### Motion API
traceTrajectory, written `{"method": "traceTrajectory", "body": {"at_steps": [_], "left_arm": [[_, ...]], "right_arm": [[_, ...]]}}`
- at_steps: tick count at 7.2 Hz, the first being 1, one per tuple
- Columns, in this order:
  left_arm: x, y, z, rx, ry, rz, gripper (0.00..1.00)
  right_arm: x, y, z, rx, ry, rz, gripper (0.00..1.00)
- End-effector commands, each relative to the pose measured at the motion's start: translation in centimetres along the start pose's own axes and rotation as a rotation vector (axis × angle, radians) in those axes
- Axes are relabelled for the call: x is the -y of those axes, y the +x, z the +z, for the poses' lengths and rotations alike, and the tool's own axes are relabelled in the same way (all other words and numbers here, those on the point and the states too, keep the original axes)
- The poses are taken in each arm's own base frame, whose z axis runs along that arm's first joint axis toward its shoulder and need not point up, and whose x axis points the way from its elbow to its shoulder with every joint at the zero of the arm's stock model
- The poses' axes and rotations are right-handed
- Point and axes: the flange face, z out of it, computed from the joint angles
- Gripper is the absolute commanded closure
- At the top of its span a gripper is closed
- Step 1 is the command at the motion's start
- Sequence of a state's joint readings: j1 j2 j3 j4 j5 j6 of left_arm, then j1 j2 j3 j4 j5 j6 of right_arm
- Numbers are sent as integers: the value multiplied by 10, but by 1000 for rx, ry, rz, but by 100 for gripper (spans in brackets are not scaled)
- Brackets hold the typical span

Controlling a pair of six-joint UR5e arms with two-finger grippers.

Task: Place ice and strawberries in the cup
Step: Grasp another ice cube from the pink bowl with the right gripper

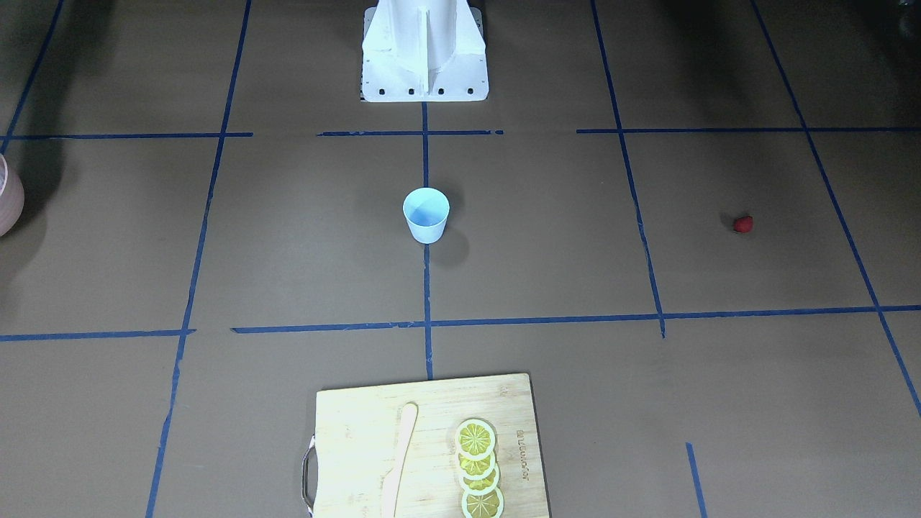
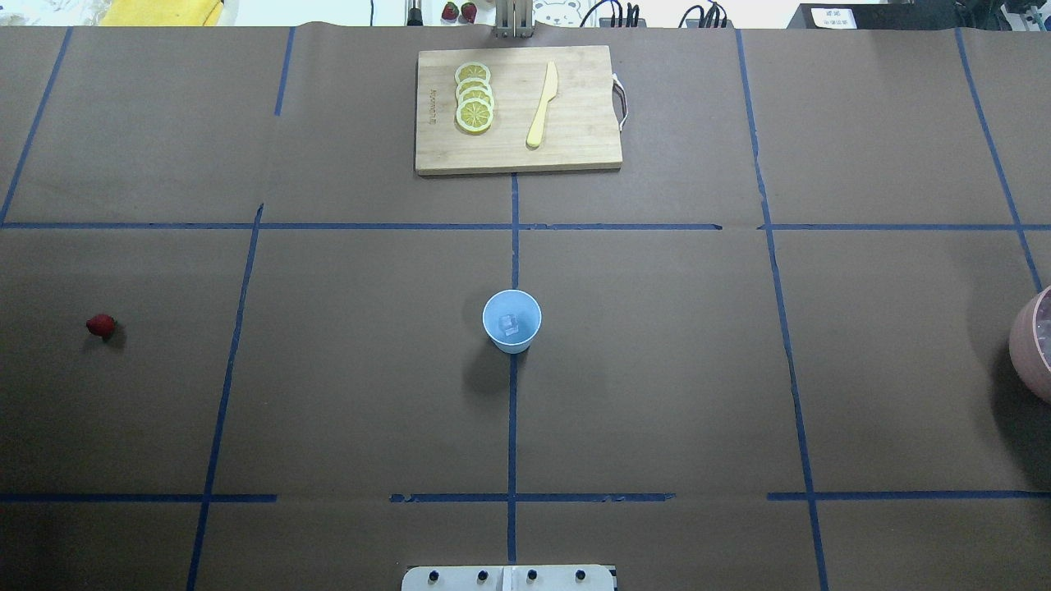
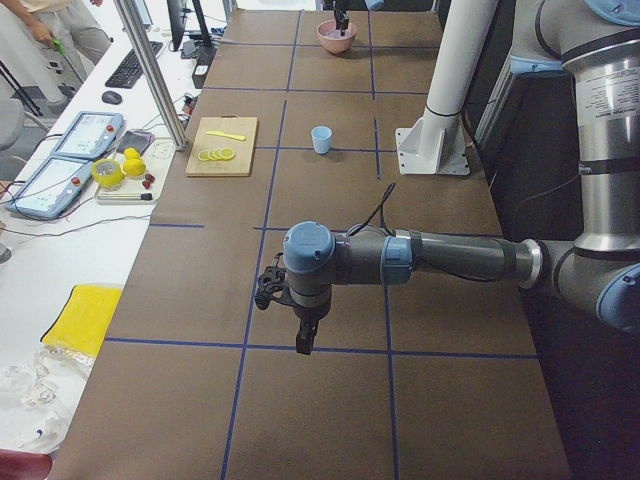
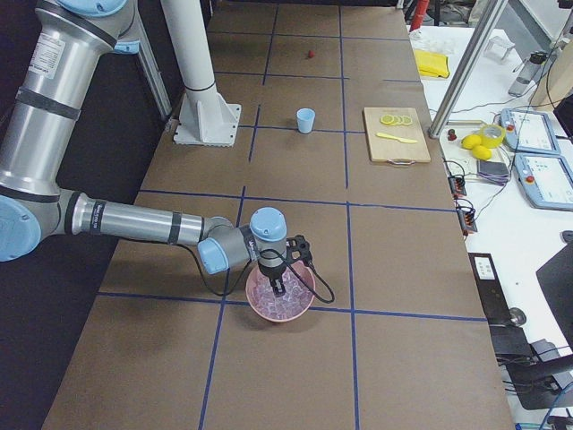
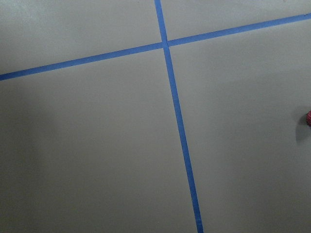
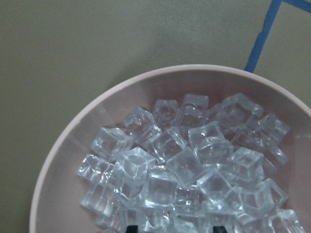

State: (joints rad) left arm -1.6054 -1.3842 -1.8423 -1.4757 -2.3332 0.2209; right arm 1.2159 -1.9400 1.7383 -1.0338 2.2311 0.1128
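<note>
A clear ice cube is next for my right gripper, which will grab it by its flat sides to fill the cup (image 1: 425, 214) with ice.
The pale blue cup (image 2: 511, 320) stands upright at the table's middle, with one clear ice cube (image 2: 511, 327) inside it. A tiny red strawberry (image 2: 100, 326) lies alone far out on the left side and shows at the edge of the left wrist view (image 5: 308, 118). Several more ice cubes (image 6: 194, 165) fill a pink bowl (image 4: 280, 309) at the right end. My right gripper (image 6: 174, 228) hangs just over that ice, its fingertips apart and open. My left gripper (image 3: 303, 338) hovers above bare table, away from the strawberry; I cannot tell its state.
A wooden cutting board (image 2: 575, 148) with lemon slices (image 2: 475, 97) and a pale knife (image 2: 542, 105) sits at the far edge. The white robot base (image 1: 424, 50) stands behind the cup. A side table with tablets (image 3: 75, 150) runs along the far side.
</note>
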Motion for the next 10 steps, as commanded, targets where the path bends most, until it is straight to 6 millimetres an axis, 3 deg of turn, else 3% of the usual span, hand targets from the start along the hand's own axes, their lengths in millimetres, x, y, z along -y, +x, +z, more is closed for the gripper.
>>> {"method": "traceTrajectory", "body": {"at_steps": [1,3,4,5,8,9,10], "left_arm": [[0,0,0,0,-1,0,0],[0,0,-1,0,1,0,0],[0,0,-1,0,1,0,0],[0,1,-1,0,1,0,0],[-1,0,-1,0,0,-1,0],[0,1,-1,0,2,1,0],[0,1,-1,1,3,2,0]], "right_arm": [[-3,-2,0,27,-4,-4,96],[3,3,-11,36,26,3,97],[11,11,-28,24,70,24,97],[23,2,-50,27,100,28,97],[103,-49,-117,32,192,-20,92],[135,-76,-120,64,195,61,95],[166,-117,-113,103,188,141,97]]}}
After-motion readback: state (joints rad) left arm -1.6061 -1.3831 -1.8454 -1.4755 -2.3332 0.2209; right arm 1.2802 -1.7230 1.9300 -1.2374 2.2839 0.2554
